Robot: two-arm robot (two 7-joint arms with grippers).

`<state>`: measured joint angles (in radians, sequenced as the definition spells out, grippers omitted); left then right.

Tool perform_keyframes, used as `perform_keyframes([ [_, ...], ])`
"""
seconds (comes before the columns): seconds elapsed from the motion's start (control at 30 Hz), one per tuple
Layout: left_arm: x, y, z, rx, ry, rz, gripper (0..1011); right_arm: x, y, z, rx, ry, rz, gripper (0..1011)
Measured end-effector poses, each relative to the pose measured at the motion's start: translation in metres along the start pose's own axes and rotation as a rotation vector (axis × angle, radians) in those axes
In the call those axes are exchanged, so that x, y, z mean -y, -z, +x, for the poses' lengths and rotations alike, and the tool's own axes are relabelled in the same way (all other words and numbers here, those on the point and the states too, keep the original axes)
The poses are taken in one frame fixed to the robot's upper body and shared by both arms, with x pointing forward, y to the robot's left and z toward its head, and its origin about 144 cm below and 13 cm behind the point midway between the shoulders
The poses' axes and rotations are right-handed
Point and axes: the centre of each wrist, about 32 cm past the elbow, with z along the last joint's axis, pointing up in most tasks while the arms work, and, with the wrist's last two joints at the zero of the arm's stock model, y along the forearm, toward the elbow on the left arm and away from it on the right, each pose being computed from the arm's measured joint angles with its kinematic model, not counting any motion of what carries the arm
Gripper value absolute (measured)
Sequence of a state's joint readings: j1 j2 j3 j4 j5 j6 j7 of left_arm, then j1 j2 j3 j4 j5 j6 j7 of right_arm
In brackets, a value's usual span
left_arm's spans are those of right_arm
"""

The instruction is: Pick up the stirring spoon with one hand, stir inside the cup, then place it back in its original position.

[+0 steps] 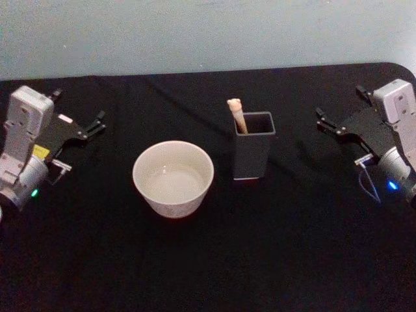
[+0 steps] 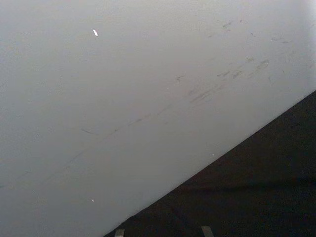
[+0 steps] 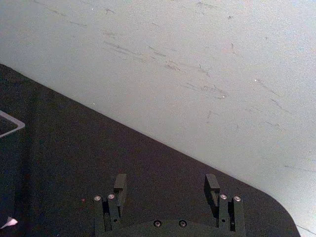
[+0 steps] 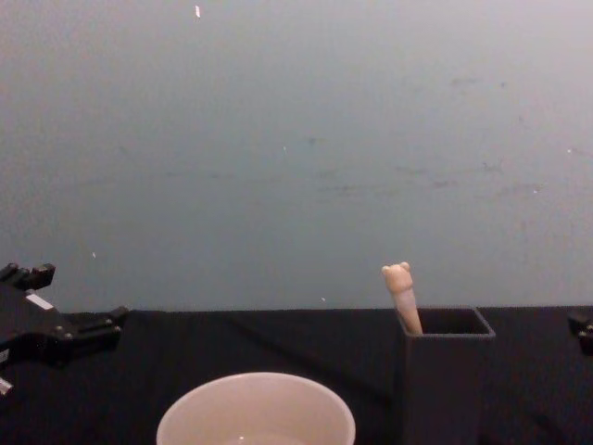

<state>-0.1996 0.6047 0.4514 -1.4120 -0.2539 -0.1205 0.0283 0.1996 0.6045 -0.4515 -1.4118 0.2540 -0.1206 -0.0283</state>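
Next, my right gripper grabs the stirring spoon's handle just below its bear head [image 4: 403, 296] to stir, since the tall holder's sides hold the rest of the spoon.
The stirring spoon [image 1: 238, 117] stands in the tall dark grey square holder [image 1: 252, 159], leaning to the holder's left, its bear-head top [image 4: 397, 272] poking above the rim. The wide cream-white cup [image 1: 170, 203] sits left of the holder, a small gap apart. In the chest view the cup [image 4: 255, 413] is low in front and the holder [image 4: 443, 389] is to its right. My left gripper [image 1: 99, 123] rests open at the table's far left. My right gripper [image 1: 322, 120] rests open at the far right. Both are well away from the spoon, with nothing between their fingers [image 3: 120, 185].
A black cloth [image 1: 292, 247] covers the table, with bare room in front of the cup and holder. A pale scuffed wall [image 4: 296, 139] stands right behind the table's back edge. The table's far right corner is rounded.
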Motion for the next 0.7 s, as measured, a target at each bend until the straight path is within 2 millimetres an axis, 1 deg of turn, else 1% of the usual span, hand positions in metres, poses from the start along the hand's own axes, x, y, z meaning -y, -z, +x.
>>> perform_keyframes([
  [0.7, 0.0, 0.0, 0.0, 0.0, 0.0, 0.0, 1001, 0.0, 0.0, 0.0001, 0.0, 0.0, 0.0, 1000],
])
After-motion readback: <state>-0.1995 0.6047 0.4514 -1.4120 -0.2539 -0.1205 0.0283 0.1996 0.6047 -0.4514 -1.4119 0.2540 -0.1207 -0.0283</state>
